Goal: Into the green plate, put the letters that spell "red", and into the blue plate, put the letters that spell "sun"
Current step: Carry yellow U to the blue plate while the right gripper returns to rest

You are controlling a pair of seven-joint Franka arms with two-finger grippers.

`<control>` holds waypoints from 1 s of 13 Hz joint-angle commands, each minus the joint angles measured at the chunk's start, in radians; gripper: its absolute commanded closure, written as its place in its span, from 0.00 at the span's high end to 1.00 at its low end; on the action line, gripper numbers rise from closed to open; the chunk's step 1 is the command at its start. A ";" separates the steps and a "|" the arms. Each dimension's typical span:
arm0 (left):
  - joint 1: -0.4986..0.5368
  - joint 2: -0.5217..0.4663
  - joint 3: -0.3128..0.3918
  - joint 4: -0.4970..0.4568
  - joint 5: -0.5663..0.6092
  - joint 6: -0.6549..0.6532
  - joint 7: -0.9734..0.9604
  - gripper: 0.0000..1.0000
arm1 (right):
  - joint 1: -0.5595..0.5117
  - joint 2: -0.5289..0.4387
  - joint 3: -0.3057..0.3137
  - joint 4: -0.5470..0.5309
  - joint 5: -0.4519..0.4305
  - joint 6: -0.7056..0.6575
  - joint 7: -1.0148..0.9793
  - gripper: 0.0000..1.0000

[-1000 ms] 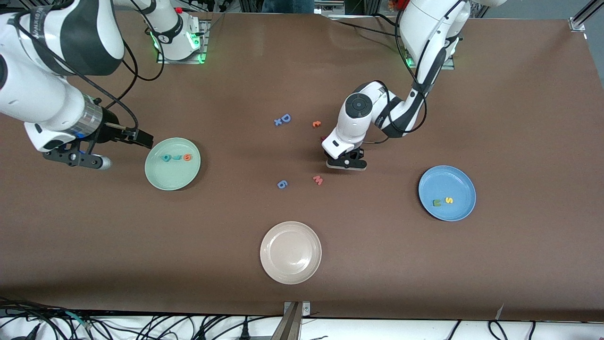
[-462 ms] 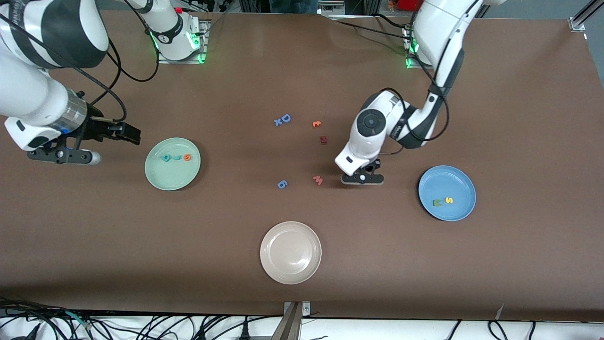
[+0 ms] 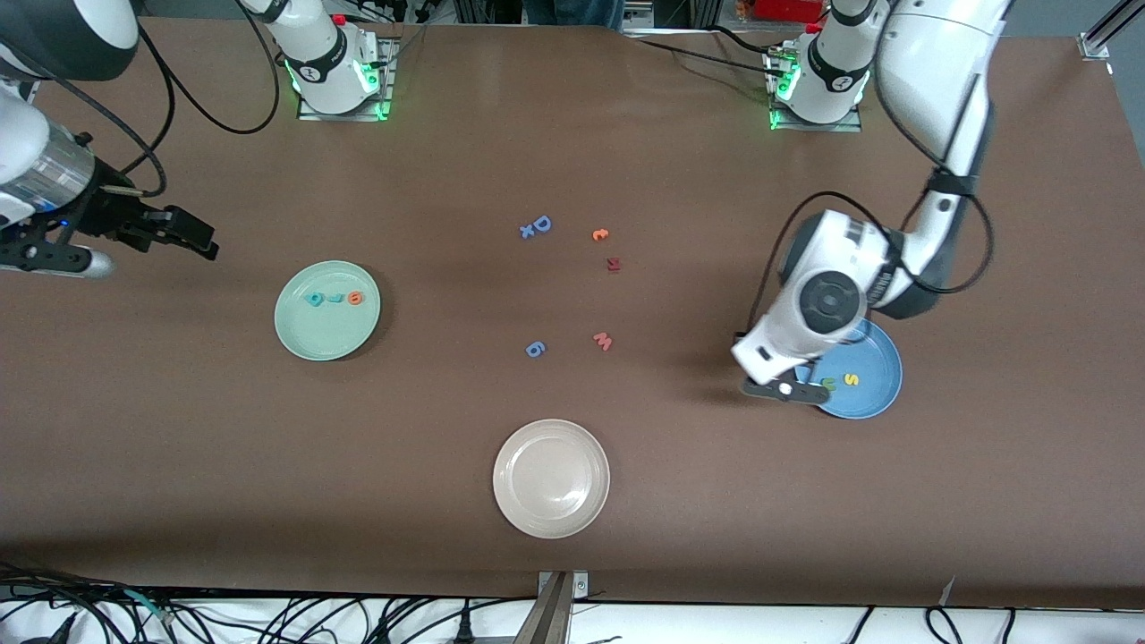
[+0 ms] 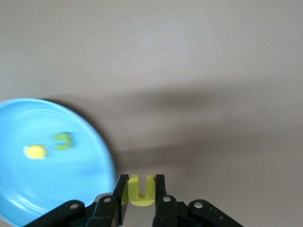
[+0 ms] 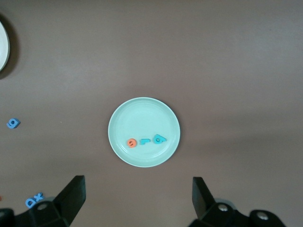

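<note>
The lower edge of the yellow "U" hangs beside the plate's rim in the wrist view, so my left gripper needs to keep holding it and move about 10 cm across, over the blue plate (image 4: 47, 165), before letting go.
My left gripper (image 3: 787, 389) hangs over the table at the rim of the blue plate (image 3: 866, 353), shut on the yellow "U" (image 4: 140, 196), which sits between its fingers. The green "n" (image 3: 829, 384) and yellow "s" (image 3: 852, 379) lie in that plate, which also shows in the left wrist view (image 4: 47, 189). The green plate (image 3: 322, 335) holds the teal "d" (image 3: 315, 299), teal "r" (image 3: 335, 299) and orange "e" (image 3: 355, 299). My right gripper (image 3: 190, 238) stands open and empty, above the table beside the green plate (image 5: 142, 118), toward the right arm's end.
A beige plate (image 3: 551, 478) sits near the front edge. Loose letters lie mid-table: a blue "D" with an "x" (image 3: 537, 226), an orange one (image 3: 600, 235), a dark red one (image 3: 614, 264), a pink "w" (image 3: 603, 341) and a blue one (image 3: 535, 349).
The left arm has carried the yellow "U" from mid-table over to the blue plate's rim. The right arm has drawn away from the green plate toward its own end of the table.
</note>
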 commanded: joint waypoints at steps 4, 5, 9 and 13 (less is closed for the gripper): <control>0.162 0.004 -0.013 0.008 -0.013 -0.034 0.217 0.20 | -0.075 -0.082 0.063 -0.013 -0.027 -0.128 -0.009 1.00; 0.167 0.004 -0.013 0.008 -0.013 -0.034 0.217 0.32 | -0.098 -0.084 0.094 -0.010 -0.036 -0.120 -0.019 1.00; 0.212 -0.002 -0.013 0.008 -0.013 -0.034 0.217 1.00 | -0.126 -0.056 0.145 0.013 -0.037 -0.069 -0.016 1.00; 0.255 -0.032 -0.013 0.008 -0.013 -0.054 0.226 1.00 | -0.135 0.007 0.128 0.114 -0.016 -0.110 -0.028 1.00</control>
